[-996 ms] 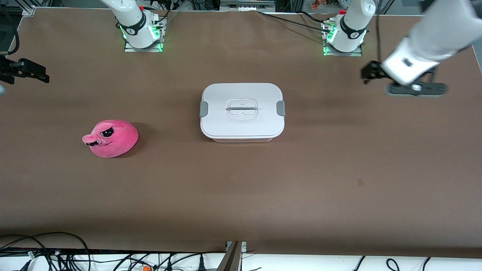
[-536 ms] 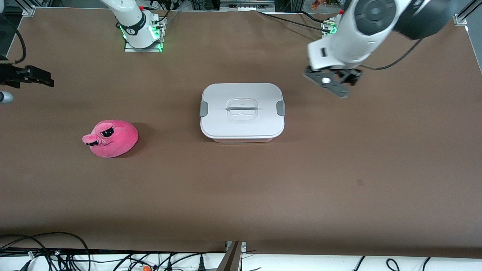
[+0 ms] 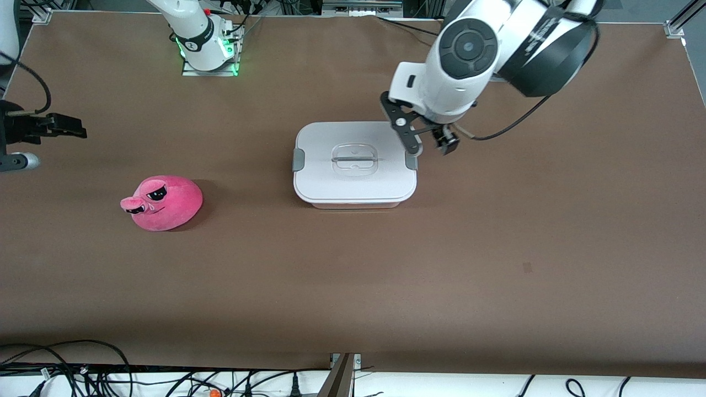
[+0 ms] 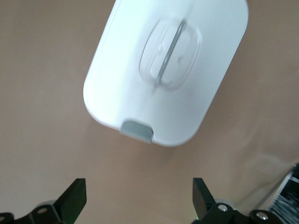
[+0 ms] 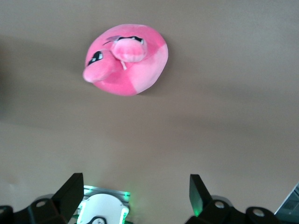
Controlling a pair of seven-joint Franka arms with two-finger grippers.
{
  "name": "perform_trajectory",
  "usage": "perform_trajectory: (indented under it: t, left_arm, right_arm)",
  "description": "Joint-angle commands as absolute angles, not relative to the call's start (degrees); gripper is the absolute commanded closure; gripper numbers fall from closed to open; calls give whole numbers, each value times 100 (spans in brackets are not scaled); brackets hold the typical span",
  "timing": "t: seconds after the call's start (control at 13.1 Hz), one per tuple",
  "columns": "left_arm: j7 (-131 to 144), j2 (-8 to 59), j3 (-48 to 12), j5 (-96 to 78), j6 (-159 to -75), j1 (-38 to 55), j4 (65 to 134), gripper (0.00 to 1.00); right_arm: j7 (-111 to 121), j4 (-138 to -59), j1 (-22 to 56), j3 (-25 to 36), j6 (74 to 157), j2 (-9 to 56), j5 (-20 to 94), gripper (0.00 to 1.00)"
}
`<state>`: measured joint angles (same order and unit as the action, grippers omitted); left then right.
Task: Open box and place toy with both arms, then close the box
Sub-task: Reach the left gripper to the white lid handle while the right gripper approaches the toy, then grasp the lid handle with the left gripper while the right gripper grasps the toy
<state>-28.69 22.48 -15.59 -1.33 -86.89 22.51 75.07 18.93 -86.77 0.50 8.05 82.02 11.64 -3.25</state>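
Note:
My left gripper next grabs the white lid (image 3: 357,185) by its recessed handle (image 3: 354,159) to open the box.
The box (image 3: 353,162) stands shut mid-table, with a white lid, grey clips (image 3: 411,159) at both ends and a recessed handle (image 3: 354,159). The pink toy (image 3: 162,202) lies on the table toward the right arm's end, apart from the box. My left gripper (image 3: 429,142) is open and empty, over the box's clip end nearest the left arm. Its wrist view shows the lid (image 4: 168,70), one clip (image 4: 137,130) and the open left gripper (image 4: 138,198). My right gripper (image 3: 71,128) hovers open over the table's right-arm end. Its wrist view shows the toy (image 5: 126,59) well away from the right gripper (image 5: 134,193).
The brown table (image 3: 386,275) carries only the box and the toy. The right arm's base (image 3: 207,47) with green lights stands at the table's robot edge and shows in the right wrist view (image 5: 103,212). Cables (image 3: 83,369) hang below the table's camera edge.
My left arm has swept in from the left arm's end of the table to the box's clip end. My right gripper has crept slightly inward over the table.

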Motion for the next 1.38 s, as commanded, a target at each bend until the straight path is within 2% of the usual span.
perform_trajectory:
  t: [0.0,0.23,0.69,0.84,1.15,1.3]
  left_arm:
    - [-3261,2540,-1520,-228,-9305,2608,7286,0]
    - [-3235,2838,-1494,-150,-10377,3109,7584,0]
    - [-2865,3199,-1494,527,-11398,3392,8314,0]
    - [-2865,3278,-1503,851,-11408,3471,8323,35]
    - [-2865,3340,-1512,1011,-11400,3604,8314,80]
    - [-2865,3340,-1503,1011,-11399,3612,8314,100]
  right_arm:
    - [2276,-8736,-53,765,8533,1458,-237,0]
    - [2294,-8964,-70,756,9059,1722,-37,0]
    - [2786,-10106,-62,747,10685,2013,141,0]
    - [2786,-10239,-53,686,10863,2048,149,0]
    - [3031,-10572,-44,554,10863,1943,149,0]
    - [3181,-10678,-53,562,10881,1925,202,0]
